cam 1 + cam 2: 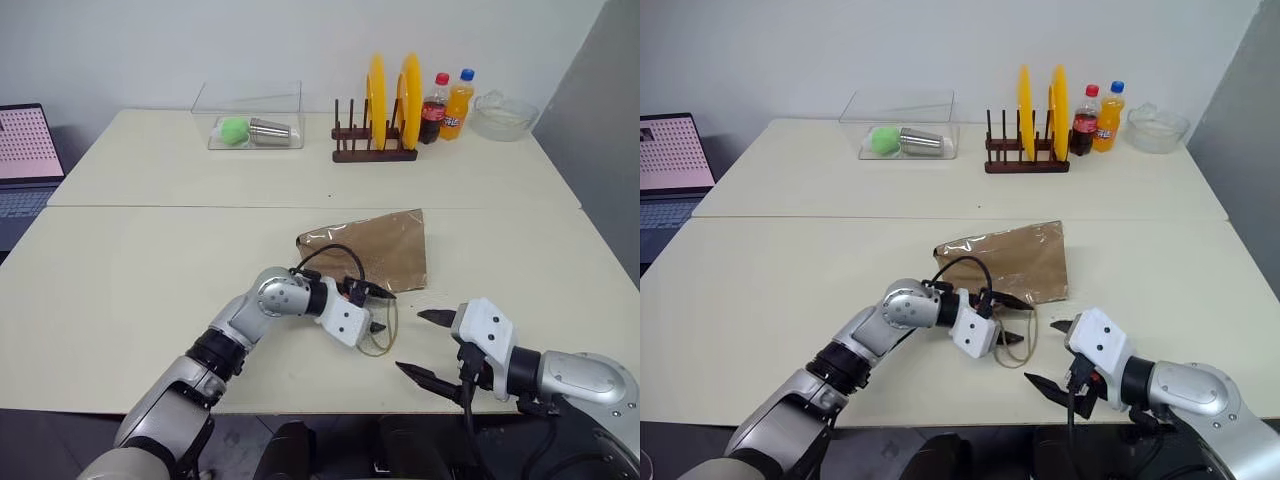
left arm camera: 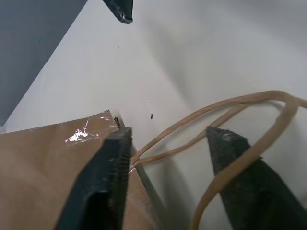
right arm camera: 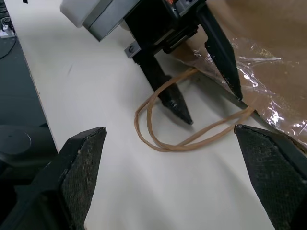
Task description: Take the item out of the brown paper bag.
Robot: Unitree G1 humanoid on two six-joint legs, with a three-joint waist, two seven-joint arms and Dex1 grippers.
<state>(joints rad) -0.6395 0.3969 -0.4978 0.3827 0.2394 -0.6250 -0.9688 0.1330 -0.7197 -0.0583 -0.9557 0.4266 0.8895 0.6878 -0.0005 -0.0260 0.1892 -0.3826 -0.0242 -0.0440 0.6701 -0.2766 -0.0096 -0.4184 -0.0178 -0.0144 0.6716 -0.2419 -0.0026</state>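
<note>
The bag [image 1: 375, 250] is lying flat, so my left gripper should next grab it by its twisted-paper handle [image 1: 393, 325], which loops up from the bag's opening.
The brown paper bag [image 1: 375, 250] lies flat and creased on the near table, its mouth towards me, with a strip of shiny tape along that edge. Its two thin loop handles [image 1: 383, 335] trail onto the table. My left gripper [image 1: 385, 310] is open at the bag's mouth. One finger [image 2: 112, 163] rests on the paper edge and the other finger [image 2: 230, 153] stands inside the handle loops [image 3: 163, 139]. My right gripper [image 1: 410, 342] is wide open just to the right, near the table's front edge, holding nothing. The item is hidden.
On the far table stand a clear box [image 1: 250, 115] holding a green ball [image 1: 234, 130] and a steel tumbler [image 1: 270, 131], a rack of yellow plates [image 1: 385, 110], two drink bottles [image 1: 447, 105] and a glass bowl [image 1: 503, 115]. A laptop [image 1: 25, 160] sits at far left.
</note>
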